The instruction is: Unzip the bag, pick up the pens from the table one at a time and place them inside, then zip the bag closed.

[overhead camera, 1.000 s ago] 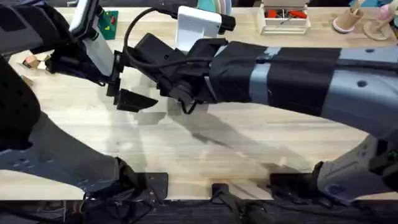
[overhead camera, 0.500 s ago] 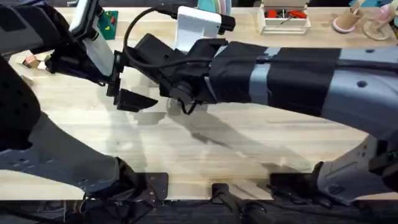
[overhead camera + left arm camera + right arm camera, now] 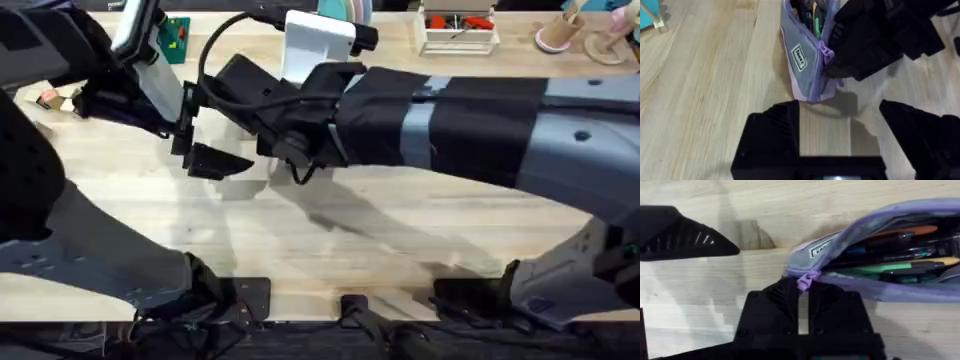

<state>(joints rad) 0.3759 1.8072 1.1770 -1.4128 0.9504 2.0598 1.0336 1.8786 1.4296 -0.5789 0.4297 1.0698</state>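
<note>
The left gripper grabs the bag by its narrow end seam (image 3: 814, 91) next. Loose pens lie in the bag's opening.
The lilac bag (image 3: 802, 60) lies on the pale wooden table (image 3: 700, 75), its zipper open along most of its length. Several pens (image 3: 880, 269) lie inside it, among them a green, an orange and a yellow one. My right gripper (image 3: 804, 287) is shut on the purple zipper pull (image 3: 807, 279) at the bag's end. It shows as a black block (image 3: 870, 45) against the bag. My left gripper (image 3: 840, 125) hangs open just short of that same end, touching nothing. In the overhead view the right arm (image 3: 450, 120) reaches across and hides the bag.
Along the far edge stand a rack of coloured plates (image 3: 320, 40), a white box with red items (image 3: 460, 30), a green object (image 3: 175, 35) and pink cups (image 3: 560, 35). Bare tabletop (image 3: 400, 230) lies in front of the arms.
</note>
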